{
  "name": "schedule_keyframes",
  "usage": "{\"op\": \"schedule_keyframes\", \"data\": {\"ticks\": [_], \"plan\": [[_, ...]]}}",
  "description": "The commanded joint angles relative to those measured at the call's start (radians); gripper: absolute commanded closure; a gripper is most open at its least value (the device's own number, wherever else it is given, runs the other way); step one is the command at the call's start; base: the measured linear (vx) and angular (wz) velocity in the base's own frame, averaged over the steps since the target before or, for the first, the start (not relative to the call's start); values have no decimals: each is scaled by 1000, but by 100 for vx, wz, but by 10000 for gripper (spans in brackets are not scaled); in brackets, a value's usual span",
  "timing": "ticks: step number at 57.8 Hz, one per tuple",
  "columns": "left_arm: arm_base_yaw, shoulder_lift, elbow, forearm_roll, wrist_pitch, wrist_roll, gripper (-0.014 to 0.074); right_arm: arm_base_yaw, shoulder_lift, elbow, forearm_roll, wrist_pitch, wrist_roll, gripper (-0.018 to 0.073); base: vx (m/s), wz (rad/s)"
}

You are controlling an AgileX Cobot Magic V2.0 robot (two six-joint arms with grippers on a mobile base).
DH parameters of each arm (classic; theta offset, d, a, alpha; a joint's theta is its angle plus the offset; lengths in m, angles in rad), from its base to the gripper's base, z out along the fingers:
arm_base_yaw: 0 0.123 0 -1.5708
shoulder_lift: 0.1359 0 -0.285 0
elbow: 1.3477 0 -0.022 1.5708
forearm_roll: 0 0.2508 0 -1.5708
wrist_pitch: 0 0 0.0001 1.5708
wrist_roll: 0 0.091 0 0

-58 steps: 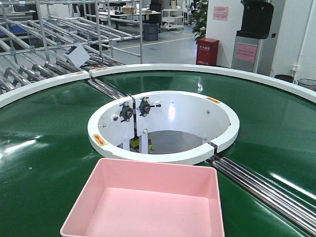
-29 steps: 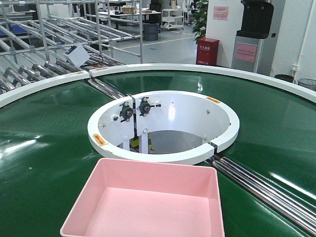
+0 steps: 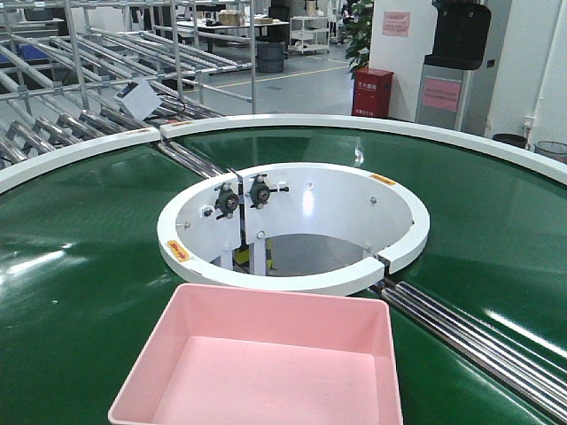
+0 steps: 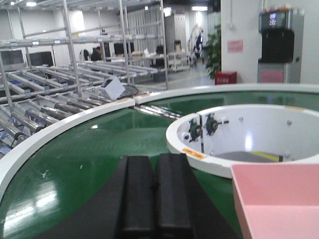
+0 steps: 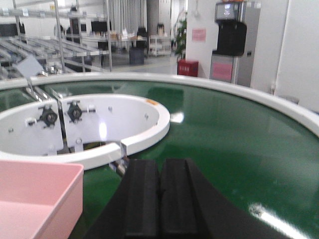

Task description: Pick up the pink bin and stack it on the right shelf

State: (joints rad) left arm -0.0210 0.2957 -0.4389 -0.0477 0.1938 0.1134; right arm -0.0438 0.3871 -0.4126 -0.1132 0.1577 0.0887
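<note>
I will next grab the short side's rim on the pink bin with my left gripper, to carry the bin to the shelf.
The pink bin (image 3: 266, 363) sits empty on the green conveyor belt at the near edge of the front view, just before the white inner ring. Its left wall shows at the right of the left wrist view (image 4: 279, 199), and its right corner at the left of the right wrist view (image 5: 35, 199). My left gripper (image 4: 154, 164) is shut and empty, left of the bin. My right gripper (image 5: 160, 167) is shut and empty, right of the bin. Neither touches it. The right shelf is out of view.
The green circular belt (image 3: 80, 266) has a white inner ring (image 3: 292, 274) around an open well, and a white outer rim (image 3: 354, 124). Steel rollers (image 3: 478, 336) cross the belt at right. Grey roller racks (image 3: 80, 80) stand at back left.
</note>
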Motion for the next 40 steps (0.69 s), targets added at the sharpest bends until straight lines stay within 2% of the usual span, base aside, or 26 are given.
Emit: {"op": "schedule_keyframes", "data": {"ticks": [1,7,14,21,27,33,36,40], "plan": [[-1,102,-55,-1,-43,15,594,-7,110,-57,-12,-55,1,567,0,0],[-1,201,-55,-1,-20,15,540,-7,210,-76,-12,-57,1,551,0,0],[-1,289,-55,-1,-13,15,412,-7,295,-92,-12,-57,1,488,0,0],[-1,362,-51,-2,-38,15,222,-7,353,-93,-12,-57,1,355,0,0],[-1,432,-42,-7,-58,12,123,-7,398,-93,-8,-70,4,218,0,0],[-2,507,-56,-7,-62,12,95,-7,445,-93,40,-91,46,103,0,0],[-3,550,-86,-7,-51,15,96,-6,474,-99,56,-85,53,81,0,0],[-16,614,-156,-10,-14,15,96,15,529,-134,60,-11,43,83,0,0]]}}
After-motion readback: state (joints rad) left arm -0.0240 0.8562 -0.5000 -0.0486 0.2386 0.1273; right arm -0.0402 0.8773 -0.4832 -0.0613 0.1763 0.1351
